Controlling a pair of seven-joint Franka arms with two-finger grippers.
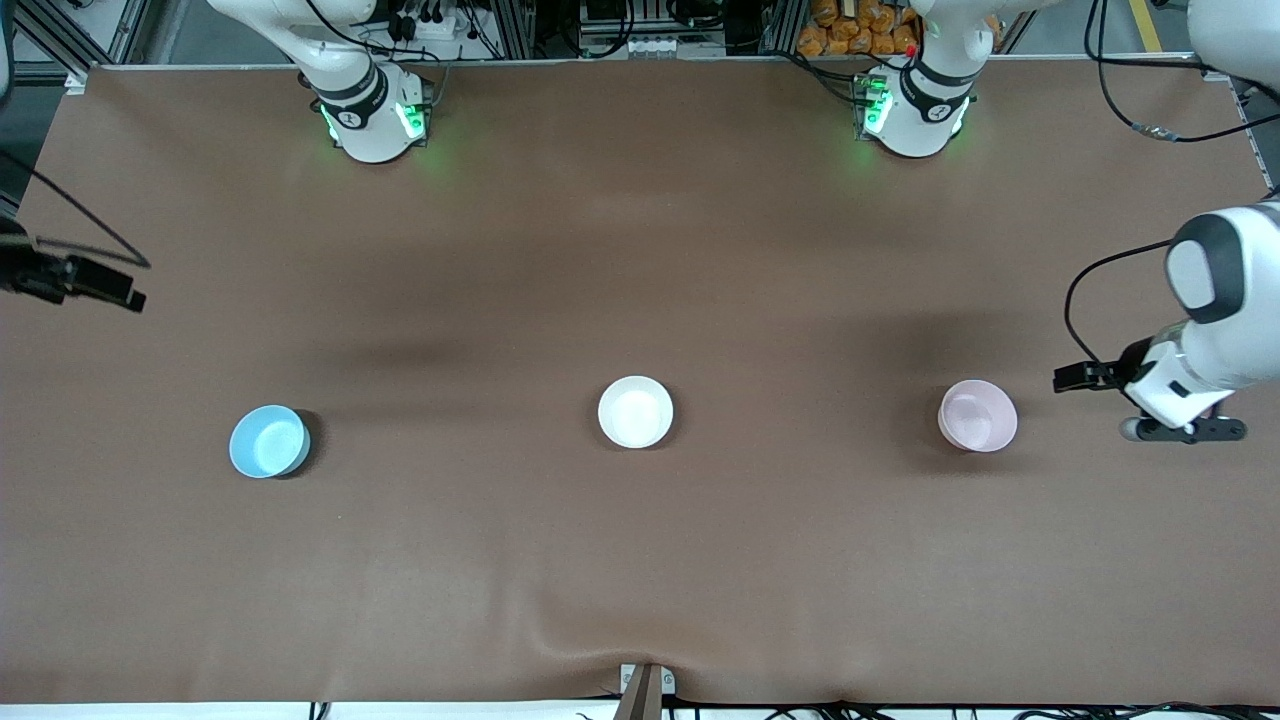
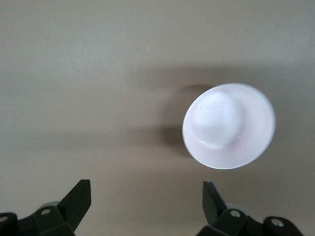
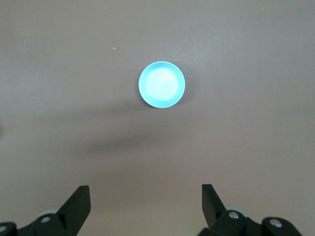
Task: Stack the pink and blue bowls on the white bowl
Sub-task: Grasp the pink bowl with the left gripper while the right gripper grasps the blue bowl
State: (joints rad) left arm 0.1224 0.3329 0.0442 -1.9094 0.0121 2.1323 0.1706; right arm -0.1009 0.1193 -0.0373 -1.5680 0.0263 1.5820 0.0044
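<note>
Next, my left gripper grabs the pink bowl's rim (image 1: 1014,420) to stack the pink bowl on the white bowl (image 1: 635,411).
The pale pink bowl (image 1: 977,415) stands upright toward the left arm's end of the table. The white bowl (image 1: 635,411) stands mid-table. The light blue bowl (image 1: 269,441) stands toward the right arm's end. All three are apart in one row. My left gripper (image 1: 1187,431) hovers over bare table beside the pink bowl, toward the table's end; its wrist view shows it open (image 2: 146,196) and empty, the pink bowl (image 2: 229,125) ahead. My right gripper (image 1: 75,280) hangs high over the table's end; it is open (image 3: 146,196) and empty, the blue bowl (image 3: 161,84) far below.
The brown table cover (image 1: 640,250) is bare apart from the three bowls. The two arm bases (image 1: 375,115) (image 1: 915,110) stand along the edge farthest from the front camera. A small bracket (image 1: 645,685) sits at the nearest edge.
</note>
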